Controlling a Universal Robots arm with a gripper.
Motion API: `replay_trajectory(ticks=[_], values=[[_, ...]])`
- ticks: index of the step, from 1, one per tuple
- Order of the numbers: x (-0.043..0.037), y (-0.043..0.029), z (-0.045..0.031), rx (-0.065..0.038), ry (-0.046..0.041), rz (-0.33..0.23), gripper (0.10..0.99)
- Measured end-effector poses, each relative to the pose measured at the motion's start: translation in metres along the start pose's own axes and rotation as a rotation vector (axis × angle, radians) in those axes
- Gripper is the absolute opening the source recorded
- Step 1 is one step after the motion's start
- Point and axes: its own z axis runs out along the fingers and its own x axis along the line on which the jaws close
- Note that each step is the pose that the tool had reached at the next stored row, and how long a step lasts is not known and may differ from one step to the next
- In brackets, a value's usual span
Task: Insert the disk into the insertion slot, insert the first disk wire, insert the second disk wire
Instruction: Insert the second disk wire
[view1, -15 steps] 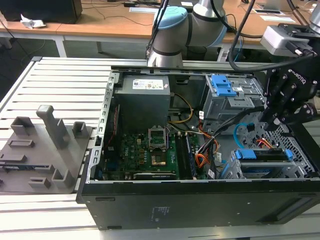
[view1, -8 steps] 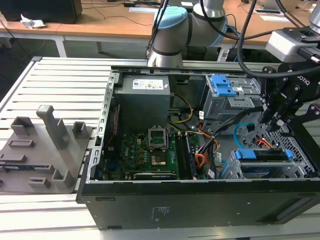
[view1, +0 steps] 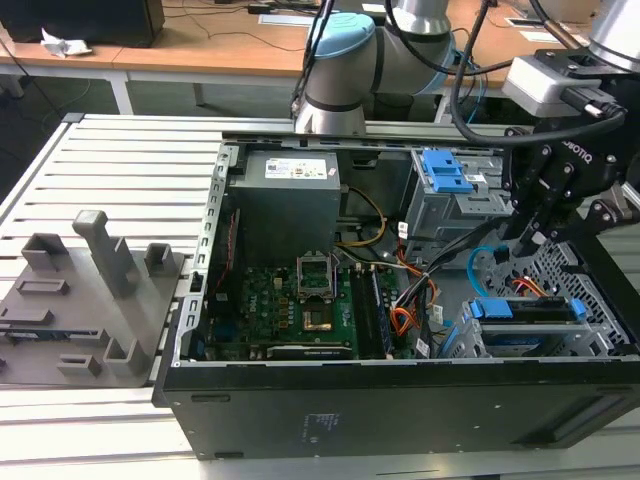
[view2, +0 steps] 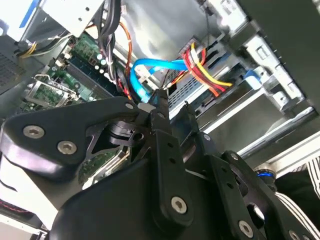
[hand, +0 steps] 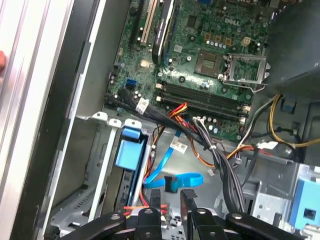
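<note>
My gripper picks up the second disk wire by its small dark plug next, to insert that wire into the disk.
The disk, in its blue carrier, sits inside the insertion slot at the case's front corner. The first disk wire, an orange, red and yellow bundle, runs to the disk's rear end; its plug is hidden. The second disk wire loops light blue above the case floor, and its small dark plug lies loose just ahead of my fingertips. My gripper hangs behind the slot, over the case floor by the blue wire, open, with its jaws a little wider than that plug.
A taller grey cage with a blue latch stands behind my gripper. The power supply, motherboard and loose black cables crowd the case. A grey fixture sits on the slatted table at the exterior view's left.
</note>
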Motion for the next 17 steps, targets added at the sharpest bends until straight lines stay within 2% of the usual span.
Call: replay_trajectory(ticks=[3, 5, 9, 14, 16, 17], values=[[-0.002, 0.0087, 0.002, 0.002, 0.0007, 0.0, 0.302], [-0.0026, 0.0109, 0.0047, 0.002, 0.0015, 0.0, 0.302], [-0.0029, 0.0114, 0.0145, 0.001, 0.0046, 0.0, 0.302], [-0.0029, 0.0114, 0.0145, 0.001, 0.0049, 0.0, 0.302], [-0.0029, 0.0114, 0.0145, 0.001, 0.0049, 0.0, 0.165], [-0.0029, 0.0114, 0.0145, 0.001, 0.005, 0.0, 0.165]])
